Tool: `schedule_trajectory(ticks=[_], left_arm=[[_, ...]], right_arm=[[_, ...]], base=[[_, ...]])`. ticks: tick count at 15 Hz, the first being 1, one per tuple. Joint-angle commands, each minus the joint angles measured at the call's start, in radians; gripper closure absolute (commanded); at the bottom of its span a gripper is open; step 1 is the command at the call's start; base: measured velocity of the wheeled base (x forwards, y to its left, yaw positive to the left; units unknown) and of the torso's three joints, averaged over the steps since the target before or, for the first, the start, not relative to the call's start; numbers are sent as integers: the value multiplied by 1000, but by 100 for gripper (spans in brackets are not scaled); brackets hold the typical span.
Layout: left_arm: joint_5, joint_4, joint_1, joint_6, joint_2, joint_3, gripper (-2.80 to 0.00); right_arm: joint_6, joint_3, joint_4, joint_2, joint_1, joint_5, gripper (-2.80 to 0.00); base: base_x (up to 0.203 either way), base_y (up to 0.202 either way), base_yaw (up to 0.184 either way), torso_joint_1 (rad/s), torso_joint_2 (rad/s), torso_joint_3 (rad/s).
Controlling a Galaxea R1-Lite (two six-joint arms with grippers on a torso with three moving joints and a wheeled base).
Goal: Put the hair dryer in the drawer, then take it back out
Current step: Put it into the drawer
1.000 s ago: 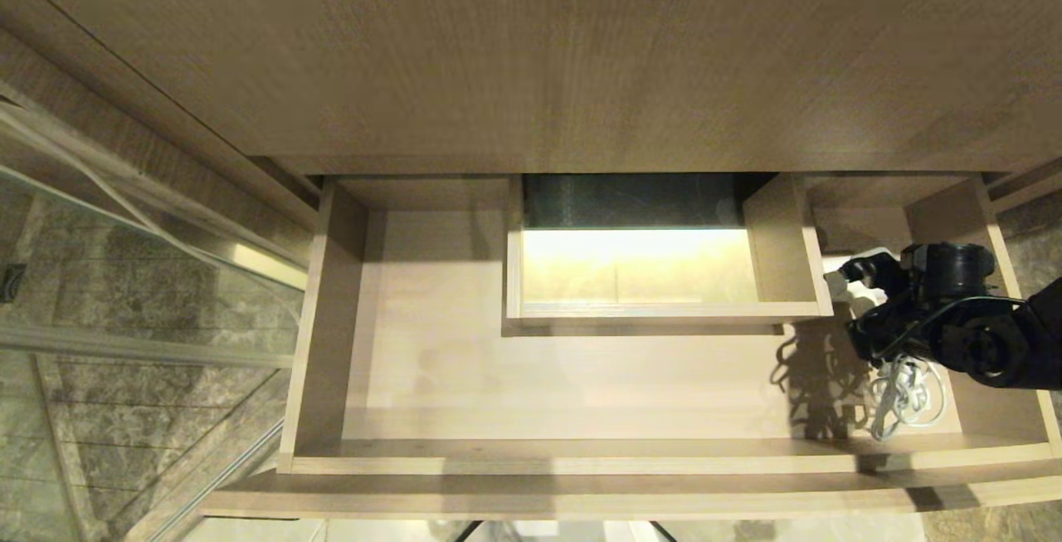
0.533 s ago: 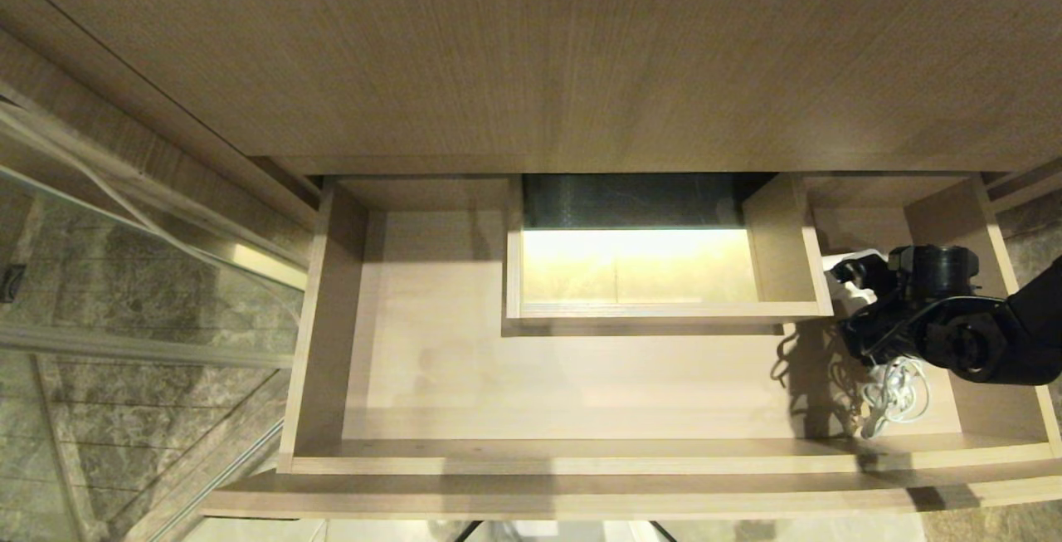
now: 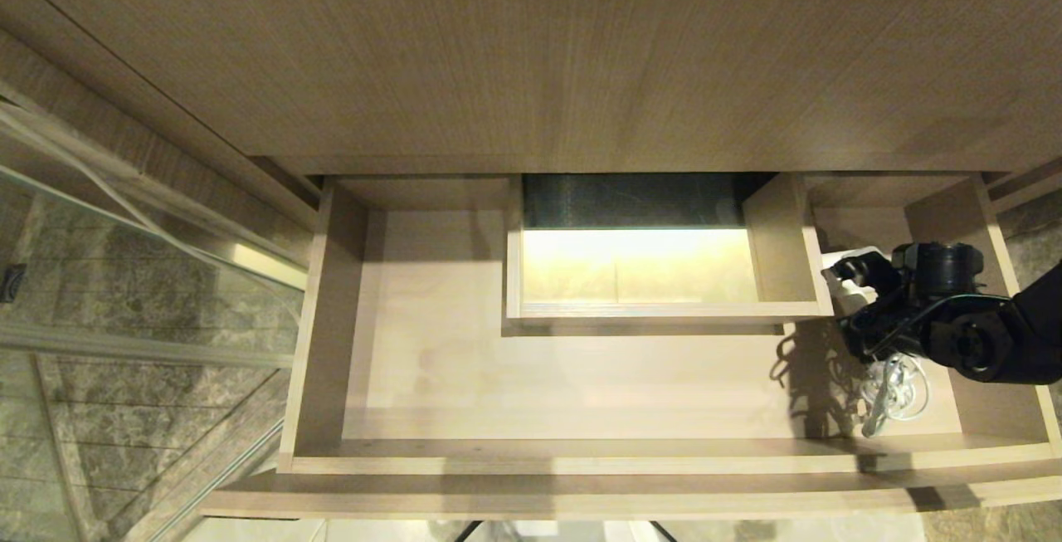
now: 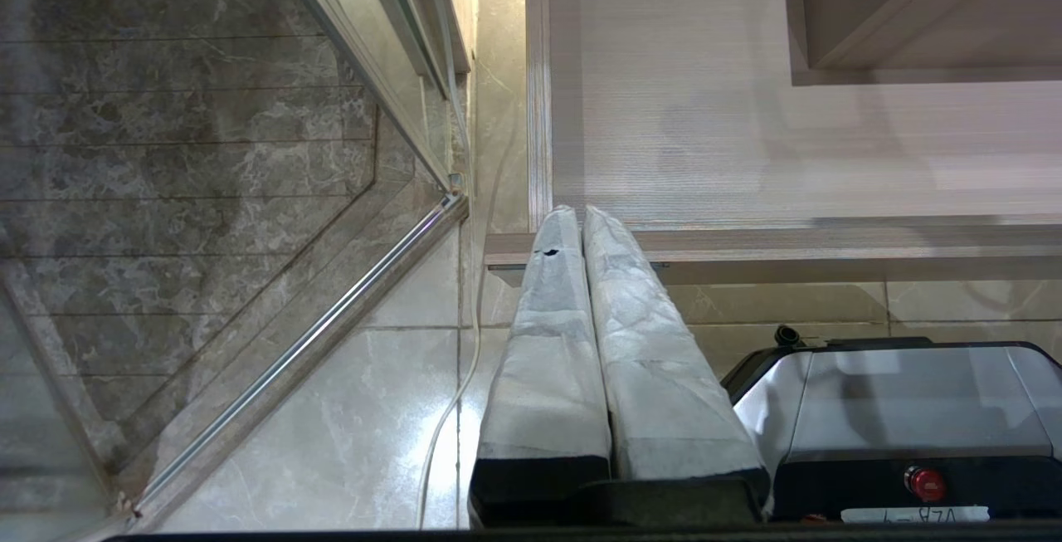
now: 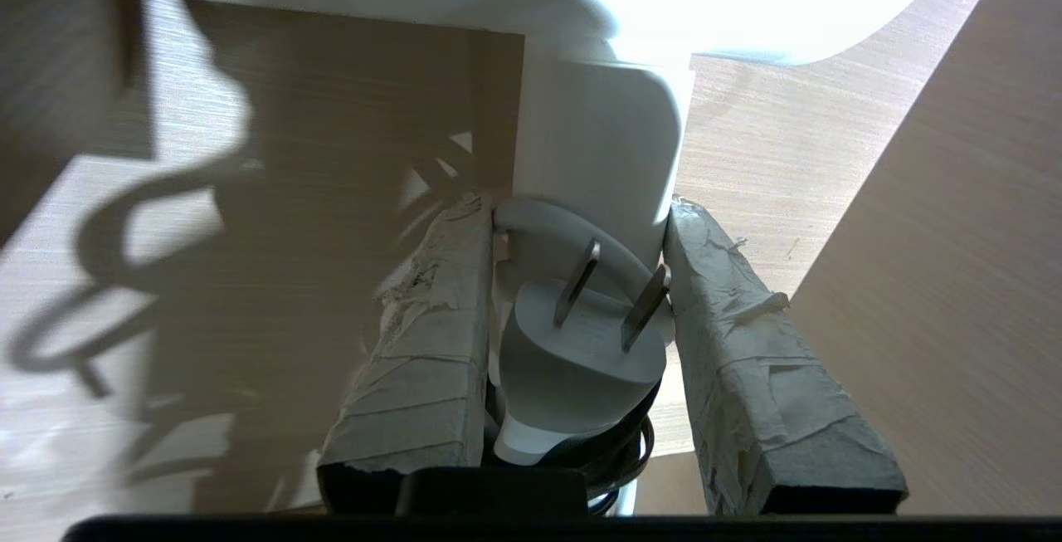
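The white hair dryer is low over the bottom of the drawer and inside the drawer's sides. The right gripper needs to open, and the hair dryer would land in the drawer.
The drawer [image 3: 498,376] is pulled out wide, pale wood-grain, its floor also showing in the left wrist view [image 4: 747,135]. Over its right end my right gripper [image 3: 859,293] is shut on the white hair dryer [image 3: 846,270]. In the right wrist view the taped fingers [image 5: 431,334] clamp the hair dryer's handle [image 5: 601,135], with the white plug [image 5: 581,351] lying between them at the gripper [image 5: 581,210]. The bundled white cord [image 3: 892,393] hangs below, casting a shadow on the drawer floor. My left gripper [image 4: 578,214] is parked, shut and empty, before the drawer's front left corner.
A boxed cut-out [image 3: 788,251] fills the drawer's middle back. The cabinet front rises behind. The drawer's right wall [image 3: 1020,318] is close to my right arm. A glass partition with a metal rail [image 3: 124,276] stands at the left. My base [image 4: 896,409] is below.
My right gripper and the hair dryer have barely shifted. The hanging cord has swung slightly to the left.
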Motion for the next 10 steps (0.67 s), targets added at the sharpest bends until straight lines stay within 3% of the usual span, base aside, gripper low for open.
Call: schedule_trajectory(ticks=[1, 2, 3, 10], left_arm=[[0, -1, 0, 0, 0, 0, 0], [0, -1, 0, 0, 0, -1, 0], [0, -1, 0, 0, 0, 0, 0], [0, -1, 0, 0, 0, 0, 0]], right_arm=[[-2, 12, -3, -19, 0, -1, 0], [-3, 19, -2, -19, 0, 1, 0], [-8, 38, -1, -22, 0, 7, -280], [-13, 30, 25, -102, 0, -1, -280]], base=[[0, 0, 0, 0, 0, 0], [0, 0, 0, 0, 0, 0], [0, 0, 0, 0, 0, 0], [0, 0, 0, 0, 0, 0]])
